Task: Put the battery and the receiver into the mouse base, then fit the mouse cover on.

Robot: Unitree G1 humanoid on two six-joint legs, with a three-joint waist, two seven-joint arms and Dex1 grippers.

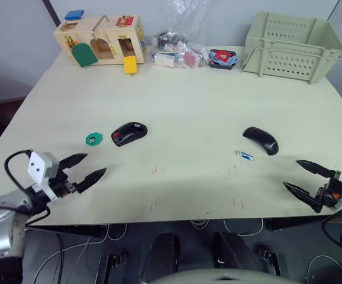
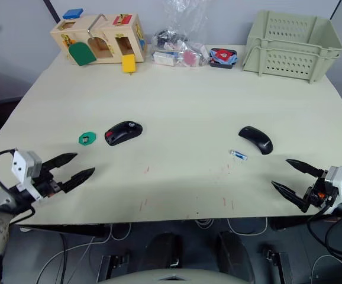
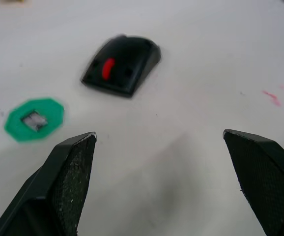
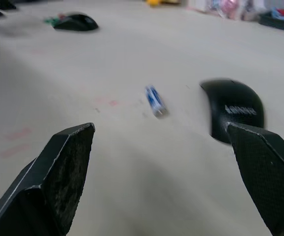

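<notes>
The battery slot of the mouse base should stay free to take the battery (image 1: 245, 155), so my left gripper will reach the mouse base and grab it by its long side edges.
The mouse base (image 1: 129, 133), black with a red patch, lies left of the table's middle. Just left of it is a green hexagonal piece (image 1: 93, 139) with a small silver part, apparently the receiver (image 3: 34, 119), set in it. The battery (image 1: 245, 155), white and blue, lies right of centre, with the glossy black mouse cover (image 1: 261, 139) just beyond it. My left gripper (image 1: 96, 163) hovers open near the front edge, short of the base and the green piece. My right gripper (image 1: 290, 173) is open at the front right, short of the battery and cover.
Along the far edge stand a wooden latch box (image 1: 100, 40), clear plastic bags of small parts (image 1: 177, 50), a small black tray with red and blue contents (image 1: 222, 58) and a pale green crate (image 1: 292, 44). Faint red marks dot the table (image 1: 183, 94) near its front.
</notes>
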